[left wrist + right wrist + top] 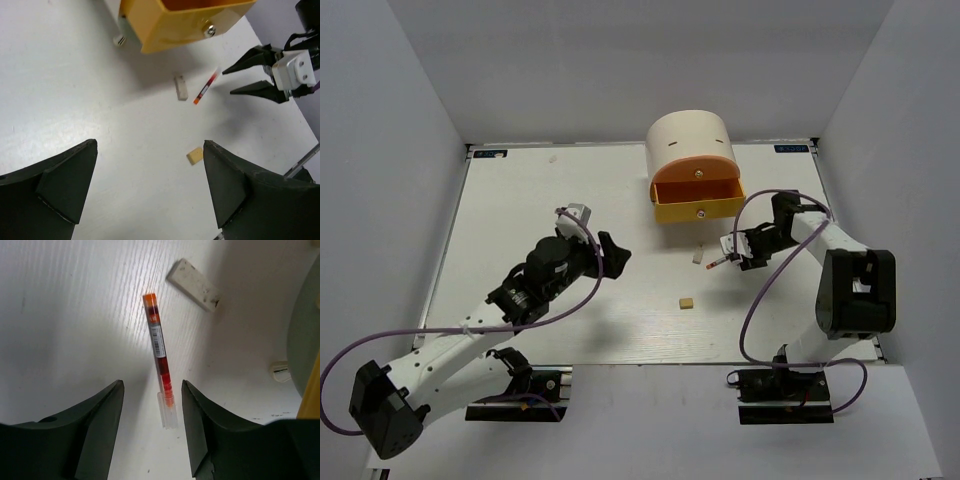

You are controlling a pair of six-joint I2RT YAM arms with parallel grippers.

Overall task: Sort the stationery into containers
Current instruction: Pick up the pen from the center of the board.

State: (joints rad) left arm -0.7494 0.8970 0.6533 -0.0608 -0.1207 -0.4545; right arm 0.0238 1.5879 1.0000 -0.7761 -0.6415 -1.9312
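I need to grab the thin red pen (pixel 168 411) next with my right gripper, so that I can lift it off the table and drop it into the open drawer.
The cream drum organiser (pixel 688 140) stands at the back with its orange drawer (pixel 698 198) pulled open; the drawer also shows in the left wrist view (pixel 185 22). A thin orange-red pen (pixel 160 355) with a clear cap lies on the table. My right gripper (pixel 152 385) is open, its jaws either side of the pen's cap end. A whitish eraser (pixel 193 285) lies just beyond the pen. A tan eraser (pixel 195 155) lies nearer the front, beside the right finger of my open, empty left gripper (pixel 150 145).
In the top view the pen (pixel 717 264), whitish eraser (pixel 699 257) and tan eraser (pixel 687 302) lie in front of the drawer, between my left gripper (pixel 615 252) and right gripper (pixel 732 250). White walls enclose the table (pixel 540 200).
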